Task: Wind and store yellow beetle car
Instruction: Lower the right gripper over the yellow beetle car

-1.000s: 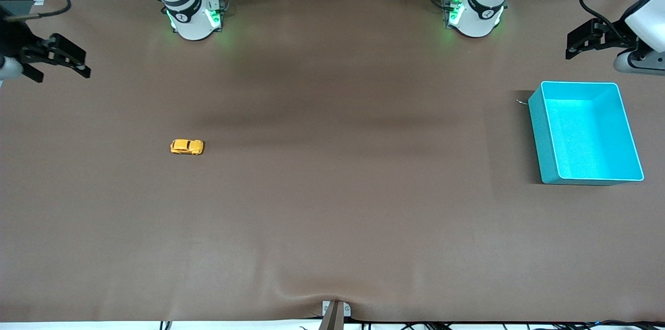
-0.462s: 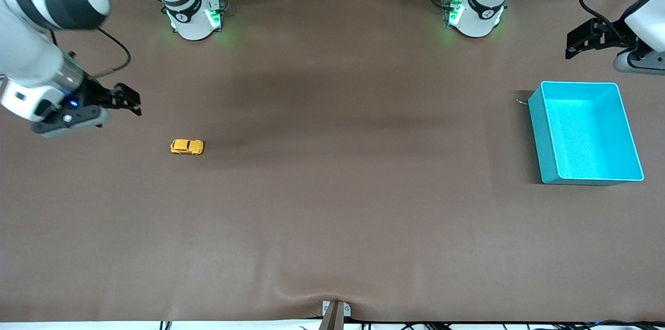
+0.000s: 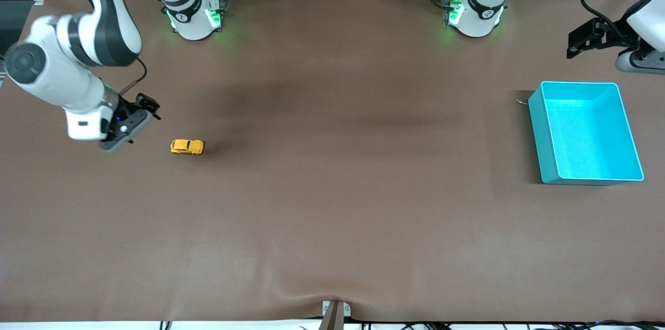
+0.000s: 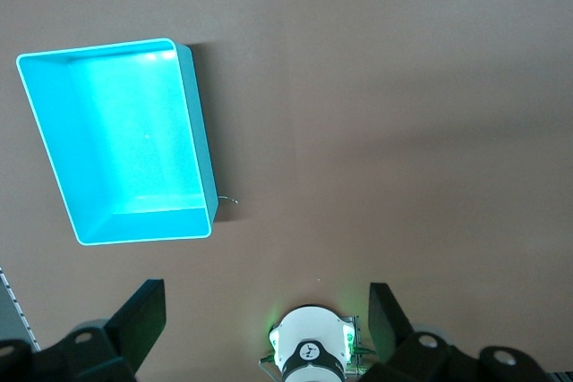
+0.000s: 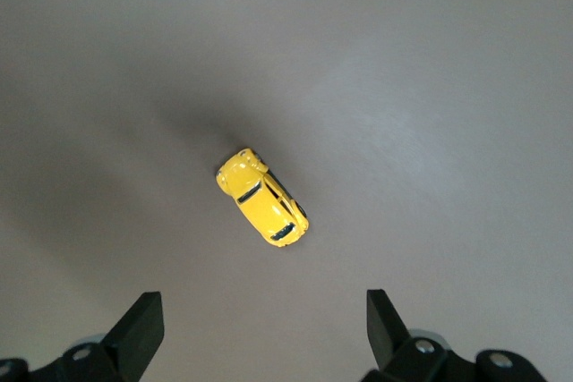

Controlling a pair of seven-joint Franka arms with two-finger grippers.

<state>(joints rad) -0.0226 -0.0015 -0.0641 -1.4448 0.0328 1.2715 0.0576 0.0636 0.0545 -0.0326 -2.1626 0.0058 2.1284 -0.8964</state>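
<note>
Next, my right gripper takes hold of the cabin sides of the yellow beetle car (image 3: 187, 147), to wind it and store it in the turquoise bin.
The yellow beetle car (image 3: 187, 147) stands on its wheels on the brown table, toward the right arm's end. It also shows in the right wrist view (image 5: 262, 210), just ahead of the open jaws. My right gripper (image 3: 149, 106) is open and empty, up in the air over the table beside the car; in its own view (image 5: 262, 328) nothing is between the fingers. The turquoise bin (image 3: 538, 135) stands empty toward the left arm's end, also in the left wrist view (image 4: 201, 140). My left gripper (image 3: 574, 44) is open and empty, and waits high beside the bin (image 4: 267, 319).
The two arm bases (image 3: 195, 15) (image 3: 475, 13) stand along the table's edge farthest from the front camera. A small bracket (image 3: 335, 312) sits at the edge nearest that camera. The brown cover has a slight wrinkle there.
The right arm has swung in from the table's end toward the car and turned its gripper down toward the table. The car, bin and left arm have not moved.
</note>
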